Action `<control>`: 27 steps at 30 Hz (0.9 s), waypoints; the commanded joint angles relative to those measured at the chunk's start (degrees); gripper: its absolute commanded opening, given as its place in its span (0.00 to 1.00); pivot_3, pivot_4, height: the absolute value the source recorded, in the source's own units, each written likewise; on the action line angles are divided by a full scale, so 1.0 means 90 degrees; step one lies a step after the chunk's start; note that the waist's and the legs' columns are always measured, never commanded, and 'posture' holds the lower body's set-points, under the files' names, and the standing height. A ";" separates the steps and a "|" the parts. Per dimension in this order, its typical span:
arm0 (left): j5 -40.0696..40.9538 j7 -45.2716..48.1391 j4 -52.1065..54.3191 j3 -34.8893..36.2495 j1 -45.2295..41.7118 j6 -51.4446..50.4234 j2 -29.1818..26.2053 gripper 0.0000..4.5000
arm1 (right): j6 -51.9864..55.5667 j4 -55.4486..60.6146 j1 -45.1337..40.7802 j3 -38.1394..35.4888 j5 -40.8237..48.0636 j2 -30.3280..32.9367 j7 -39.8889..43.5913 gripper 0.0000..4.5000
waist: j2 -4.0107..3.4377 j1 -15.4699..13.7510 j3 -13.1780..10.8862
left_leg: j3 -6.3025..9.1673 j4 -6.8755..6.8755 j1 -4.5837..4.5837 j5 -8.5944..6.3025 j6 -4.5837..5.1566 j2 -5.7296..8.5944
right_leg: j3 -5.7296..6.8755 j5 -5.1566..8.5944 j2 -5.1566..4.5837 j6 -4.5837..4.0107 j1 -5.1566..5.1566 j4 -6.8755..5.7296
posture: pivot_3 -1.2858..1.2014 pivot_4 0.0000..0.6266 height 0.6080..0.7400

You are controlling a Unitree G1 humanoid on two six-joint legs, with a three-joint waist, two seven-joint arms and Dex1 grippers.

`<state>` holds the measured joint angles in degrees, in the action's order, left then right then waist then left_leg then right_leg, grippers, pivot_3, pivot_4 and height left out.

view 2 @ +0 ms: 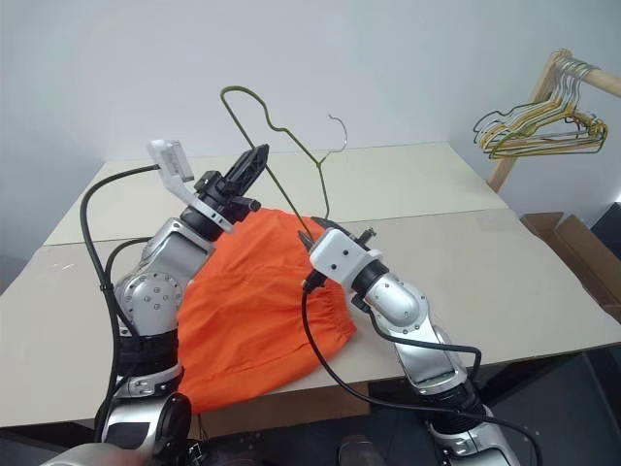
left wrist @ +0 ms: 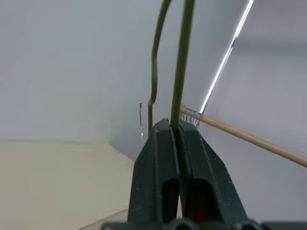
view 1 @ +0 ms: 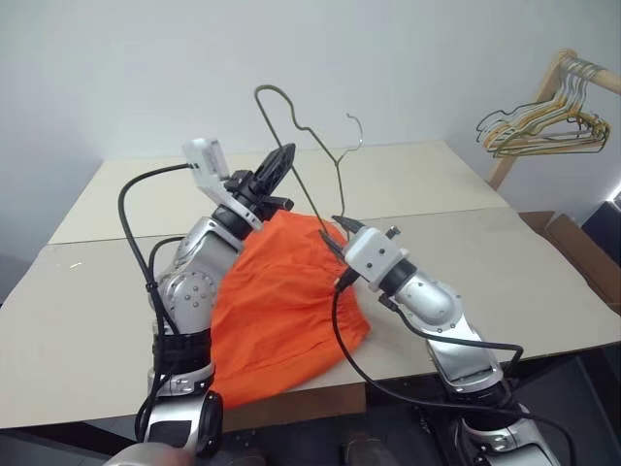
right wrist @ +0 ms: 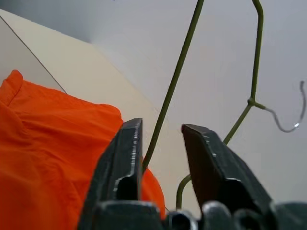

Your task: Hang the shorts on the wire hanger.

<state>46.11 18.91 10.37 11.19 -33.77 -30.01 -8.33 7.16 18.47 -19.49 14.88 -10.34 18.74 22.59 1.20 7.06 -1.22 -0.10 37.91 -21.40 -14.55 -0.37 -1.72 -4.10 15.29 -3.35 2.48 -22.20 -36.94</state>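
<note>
My right gripper grabs the wire hanger by its bent end corner [view 1: 326, 228] next, to fit it into the shorts' waistband.
The olive-green wire hanger [view 1: 302, 131] stands tilted in the air above the table, its grey hook [view 1: 355, 131] pointing toward the back wall. My left gripper [view 1: 284, 155] is raised and shut on one of the hanger's wire sides [left wrist: 181, 62]. My right gripper [right wrist: 160, 127] is lower, at the hanger's bottom end, and open; a wire side [right wrist: 175, 76] runs between its fingers, close to one finger. The bright orange shorts [view 1: 281, 311] lie crumpled on the table under both arms, with part of them hanging over the front edge.
The beige table [view 1: 505, 272] spreads out to both sides and to the back. A bunch of yellowish-green wire hangers [view 1: 543, 126] hangs on a wooden rail at the far right. A cardboard box [view 1: 582, 252] sits beyond the table's right edge.
</note>
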 commanded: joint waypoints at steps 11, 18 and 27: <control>0.2374 0.3762 0.0472 0.1123 0.0583 -0.0609 -0.2033 0.00 | 0.3989 0.0241 -0.0222 -0.1988 0.5680 0.1763 0.3815 0.70 | 0.0001 0.0022 -0.0004 | -0.0001 0.0000 0.0002 -0.0001 0.0001 -0.0006 | 0.0008 0.0001 0.0000 -0.0001 0.0006 0.0005 | 0.48 0.00 1.00; 0.2969 0.4158 0.0464 0.1287 0.0679 -0.0563 -0.2008 0.00 | 0.4746 -0.0734 -0.0714 -0.1495 0.6309 0.1886 0.4796 0.70 | 0.0005 0.0011 -0.0005 | -0.0004 0.0000 0.0008 0.0000 0.0002 -0.0012 | 0.0010 0.0003 0.0007 0.0000 0.0012 0.0007 | 0.48 0.00 1.00; 0.3041 0.3978 0.0556 0.1213 0.0747 -0.0417 -0.1692 0.00 | 0.4718 -0.1013 -0.1092 -0.1213 0.6251 0.1039 0.4448 0.70 | 0.0006 -0.0003 -0.0006 | -0.0002 0.0000 0.0000 -0.0001 0.0002 -0.0012 | 0.0009 0.0002 0.0005 0.0001 0.0008 0.0010 | 0.48 0.00 1.00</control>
<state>72.45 54.89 13.35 21.66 -26.68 -34.95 -23.51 49.90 9.01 -27.03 5.26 45.05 28.42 63.40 1.26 7.03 -1.27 -0.11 37.91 -21.40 -14.55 -0.35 -1.81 -4.02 15.31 -3.31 2.49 -22.13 -36.85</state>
